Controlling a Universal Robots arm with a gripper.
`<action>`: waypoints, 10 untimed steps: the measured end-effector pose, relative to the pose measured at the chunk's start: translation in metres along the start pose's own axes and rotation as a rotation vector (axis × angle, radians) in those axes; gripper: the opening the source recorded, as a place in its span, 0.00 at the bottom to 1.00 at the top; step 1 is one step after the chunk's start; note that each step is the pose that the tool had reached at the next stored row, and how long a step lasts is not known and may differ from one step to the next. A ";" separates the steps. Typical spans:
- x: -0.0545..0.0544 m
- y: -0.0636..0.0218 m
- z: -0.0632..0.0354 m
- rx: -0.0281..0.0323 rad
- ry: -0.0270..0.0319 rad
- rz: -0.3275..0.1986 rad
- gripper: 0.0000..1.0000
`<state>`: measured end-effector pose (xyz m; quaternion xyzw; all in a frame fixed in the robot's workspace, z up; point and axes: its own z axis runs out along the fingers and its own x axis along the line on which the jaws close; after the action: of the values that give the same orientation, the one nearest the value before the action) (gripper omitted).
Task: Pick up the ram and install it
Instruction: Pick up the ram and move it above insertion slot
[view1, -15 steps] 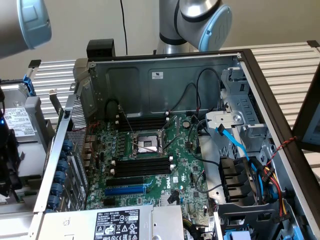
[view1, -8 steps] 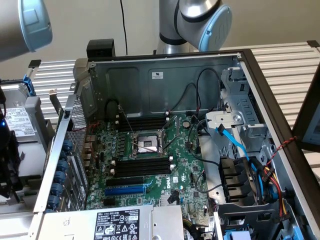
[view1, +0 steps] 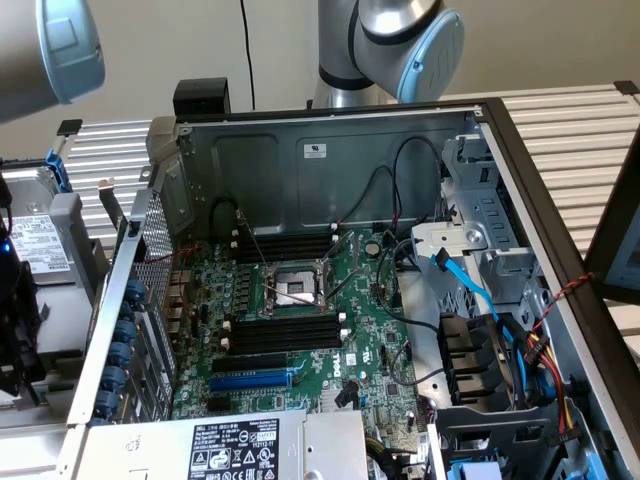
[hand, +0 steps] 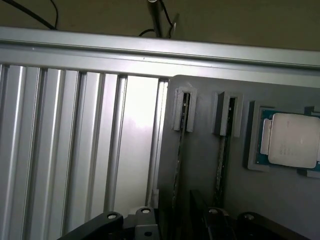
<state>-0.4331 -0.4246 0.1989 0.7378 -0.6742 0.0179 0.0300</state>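
Note:
I will next grab the ram by its exposed long edge near the ram's middle, since a grey holder wraps the ram's end.
Two rams stand on edge in grey holders on a grey tray (hand: 200, 165), each a thin green stick seen edge-on: one ram (hand: 178, 150) and a second ram (hand: 223, 155) beside it. My gripper (hand: 178, 227) hangs just above the first one, its two black link arms spread wide apart, open and holding nothing. The open computer case (view1: 330, 150) lies with its green motherboard (view1: 370, 330) facing up. Long black slots (view1: 283, 332) run on both sides of the processor socket (view1: 292, 287), and a blue slot (view1: 250, 380) lies below them.
A processor chip (hand: 290, 140) sits in the tray beside the rams. Ribbed aluminium table profiles (hand: 75, 150) border the tray. In the case, blue and black cables (view1: 490, 310) cross the drive cage at the exterior view's right. A labelled power supply (view1: 240, 445) lies at the case's front.

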 end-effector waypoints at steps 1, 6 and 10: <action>0.000 0.0000 0.0000 0.0000 0.0000 0.000 0.38; 0.000 0.0000 0.0000 0.0000 0.0000 0.000 0.29; 0.000 0.0000 0.0000 -0.0002 0.0001 0.000 0.29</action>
<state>-0.4331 -0.4247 0.1989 0.7378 -0.6742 0.0179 0.0301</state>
